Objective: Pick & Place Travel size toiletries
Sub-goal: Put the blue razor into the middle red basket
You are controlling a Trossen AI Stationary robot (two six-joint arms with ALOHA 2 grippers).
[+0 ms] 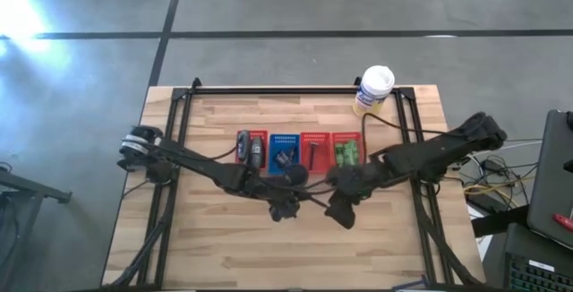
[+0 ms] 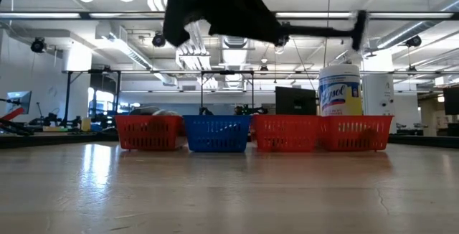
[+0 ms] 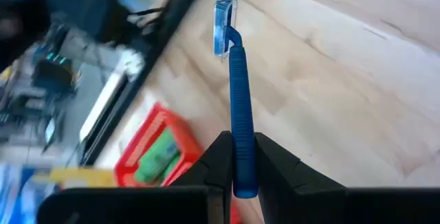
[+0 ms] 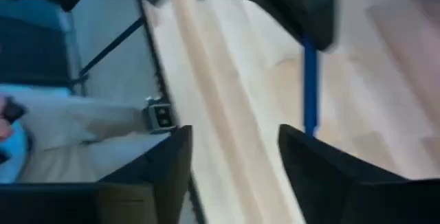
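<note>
I should move the blue razor about 14 cm across, toward the middle red basket, and lower it about 6 cm with my left gripper before I release the razor, because it hangs short of the basket in the left wrist view.
My left gripper [image 3: 240, 148] is shut on a blue-handled razor [image 3: 237, 93], whose head [image 3: 223, 25] points away from the fingers. In the high view this gripper [image 1: 285, 207] hovers over the table's middle, near the row of baskets. My right gripper [image 4: 234, 148] is open. It sits just to the right [image 1: 340, 211] and faces the razor's handle [image 4: 311, 93] without touching it. Green packets [image 1: 346, 151] lie in the rightmost red basket [image 1: 346, 136]. Dark pieces lie in the blue basket [image 1: 286, 140] and the two other red baskets. My left gripper pinches the razor's handle near its tail end [image 3: 242, 172] between the two fingers. The handle runs straight forward out of the fingers, along them. The razor is lifted clear of the table, and in the low view it [image 2: 319, 27] lies about level, high above the wood.
Red, blue, red and red baskets [image 2: 215, 133] stand in a row across the table's far half. A white-capped canister [image 1: 373, 88] stands at the far right corner. A dark frame [image 1: 179, 113] borders the table. Bare wood [image 1: 269, 247] lies toward the near edge.
</note>
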